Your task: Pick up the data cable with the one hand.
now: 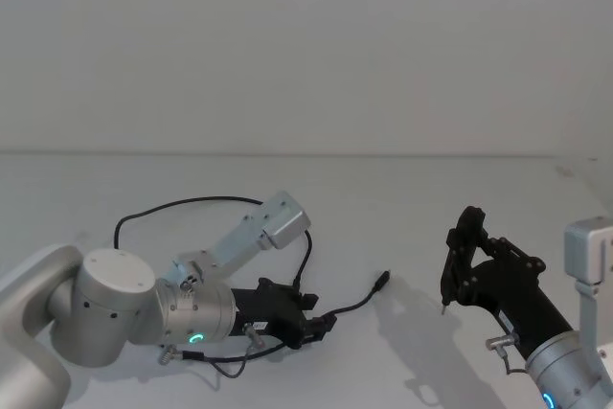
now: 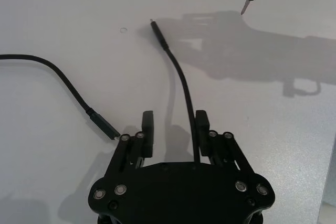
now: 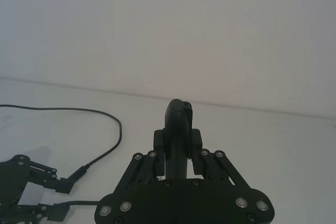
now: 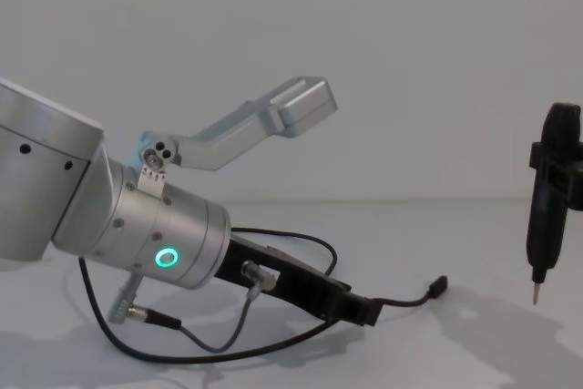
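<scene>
I need to pick up the data cable and keep its plug (image 2: pixel 159 35) free, so my left gripper should next grab the cable's thin black cord behind that plug (image 2: pixel 188 98).
The data cable (image 1: pixel 192 202) is a thin black line looping over the white table, and one plug (image 1: pixel 382 281) lies towards the middle. My left gripper (image 1: pixel 321 323) sits low over the table and is open. In the left wrist view the cable (image 2: pixel 181 77) runs between the two fingers (image 2: pixel 201 125), close to one of them, and its far plug (image 2: pixel 157 31) lies ahead. The other plug (image 2: pixel 102 124) rests beside the gripper (image 2: pixel 174 129). My right gripper (image 1: pixel 460 258) hangs to the right, shut on a black pen-like tool (image 4: pixel 549 189), well away from the cable.
The white table (image 1: pixel 431 198) meets a plain white wall at the back. A short grey wire (image 4: pixel 214 343) with a silver plug hangs from my left wrist. The tool's metal tip (image 4: pixel 536 294) points down above the table at the right.
</scene>
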